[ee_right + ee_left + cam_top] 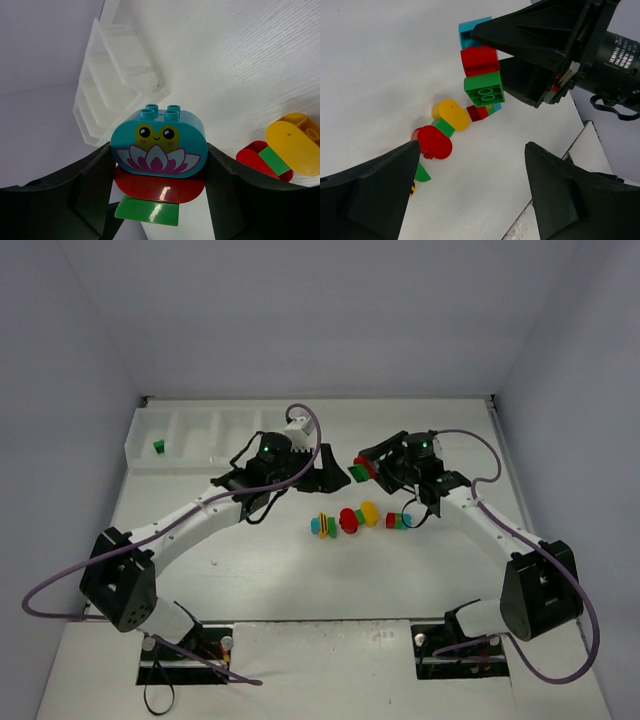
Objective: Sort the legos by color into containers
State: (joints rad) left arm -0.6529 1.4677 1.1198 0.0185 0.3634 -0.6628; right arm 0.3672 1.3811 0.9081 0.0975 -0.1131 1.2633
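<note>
I should grab only the green lego at the stack's loose end [358,473] [484,89] with my left gripper next, to pull it off and sort it by color.
My right gripper [372,466] is shut on a stack of three legos [159,150]: a cyan brick with a frog face, a red rounded one and a green one. It holds the stack above the table's middle. The stack also shows in the left wrist view [481,61], and in the top view [361,471]. My left gripper [325,474] is open and empty, just left of the stack, its fingers [375,195] spread towards the green brick. Loose legos [349,519] lie in a row below both grippers. The white tray [215,430] stands at the far left, with a green brick [158,446] in its leftmost compartment.
Among the loose row, a yellow rounded brick [451,114] and a red rounded one [434,141] lie close under my left gripper. A red-green-cyan piece [398,520] lies under my right arm. The tray [115,65] shows beyond the held stack. White walls enclose the table.
</note>
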